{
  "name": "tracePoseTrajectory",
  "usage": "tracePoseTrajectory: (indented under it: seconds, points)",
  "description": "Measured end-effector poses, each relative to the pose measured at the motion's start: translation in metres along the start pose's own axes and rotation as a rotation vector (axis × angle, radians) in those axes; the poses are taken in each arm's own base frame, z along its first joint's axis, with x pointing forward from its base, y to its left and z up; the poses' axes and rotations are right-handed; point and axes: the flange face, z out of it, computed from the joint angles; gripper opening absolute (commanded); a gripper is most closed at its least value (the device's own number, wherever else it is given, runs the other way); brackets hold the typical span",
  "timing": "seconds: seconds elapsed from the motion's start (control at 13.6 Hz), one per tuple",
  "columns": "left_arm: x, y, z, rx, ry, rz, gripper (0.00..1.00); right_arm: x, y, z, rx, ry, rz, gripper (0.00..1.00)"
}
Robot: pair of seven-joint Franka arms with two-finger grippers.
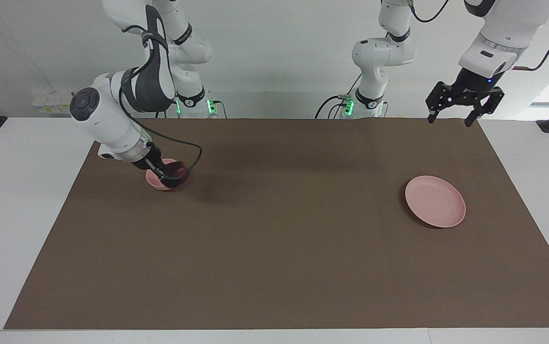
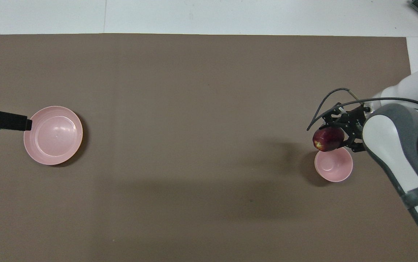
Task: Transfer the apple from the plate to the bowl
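The dark red apple is short of the bowl's inside in the overhead view, so the robot should move it about 7 cm across, over the bowl, and lower it about 7 cm before opening its right gripper.
My right gripper is shut on the dark red apple and holds it low over the rim of the small pink bowl, at the right arm's end of the mat. In the overhead view the apple covers the bowl's farther rim, with the right gripper around it. The bowl's inside shows empty. The flat pink plate lies empty at the left arm's end, and it also shows in the overhead view. My left gripper waits open, raised over the mat's edge at the left arm's end; one finger shows by the plate.
A brown mat covers most of the white table. The right arm's cable loops beside the bowl.
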Motion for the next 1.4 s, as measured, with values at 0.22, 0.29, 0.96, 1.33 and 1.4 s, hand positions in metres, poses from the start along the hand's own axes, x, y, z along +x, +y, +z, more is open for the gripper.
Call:
tracePoseTrajectory:
  seconds: [0.22, 0.29, 0.96, 1.33, 1.4]
  points:
    - [-0.004, 0.001, 0.001, -0.003, -0.034, 0.001, 1.00, 0.000, 0.045, 0.037, -0.033, 0.041, -0.034, 0.00]
    - [-0.003, 0.001, 0.002, -0.003, -0.035, 0.001, 1.00, -0.002, 0.057, 0.048, -0.033, 0.054, -0.047, 0.00]
    - [-0.003, -0.002, 0.002, -0.003, -0.036, -0.004, 1.00, 0.004, 0.066, 0.052, 0.009, 0.140, -0.152, 1.00]
    - [-0.003, -0.002, 0.002, -0.003, -0.036, -0.004, 1.00, 0.001, 0.049, -0.046, -0.024, 0.202, -0.468, 1.00]
    - [-0.003, -0.002, 0.002, -0.003, -0.036, -0.004, 1.00, 0.001, 0.047, -0.066, -0.041, 0.225, -0.523, 1.00]
